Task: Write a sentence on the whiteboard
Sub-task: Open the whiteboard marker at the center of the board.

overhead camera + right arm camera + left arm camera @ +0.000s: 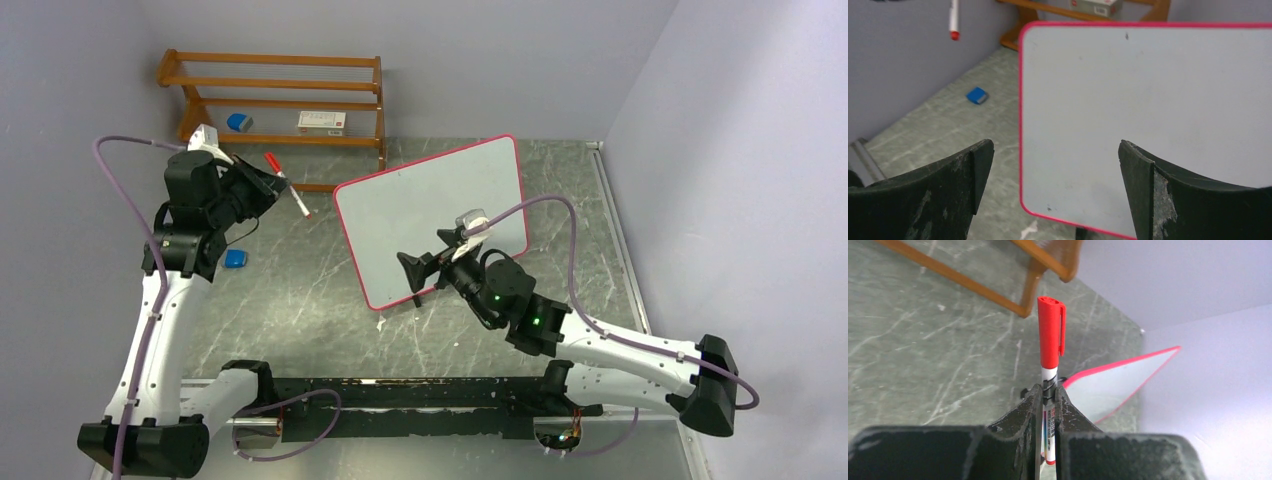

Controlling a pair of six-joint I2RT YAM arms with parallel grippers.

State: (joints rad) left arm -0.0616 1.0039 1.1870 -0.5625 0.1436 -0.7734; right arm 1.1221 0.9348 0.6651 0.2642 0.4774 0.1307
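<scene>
The robot's right gripper should take hold of the marker by its white body near its uncapped end (301, 204) (954, 21), so that the red cap stays removable for writing.
The whiteboard (430, 215) stands tilted in the middle of the table, white with a red-pink frame. Its face (1148, 100) is blank; no sentence shows on it. My left gripper (272, 184) is held in the air left of the board, shut on a red-capped marker (285, 185). In the left wrist view the fingers (1034, 402) clamp the marker's white barrel, and the cap (1051, 332) points up. My right gripper (425, 258) is open and empty in front of the board's lower left corner (1030, 207).
A wooden slatted rack (280, 100) stands at the back left, holding a blue item (239, 122) and a white box (322, 121). A small blue eraser (235, 258) lies on the table by the left arm. Walls close in at the left, back and right.
</scene>
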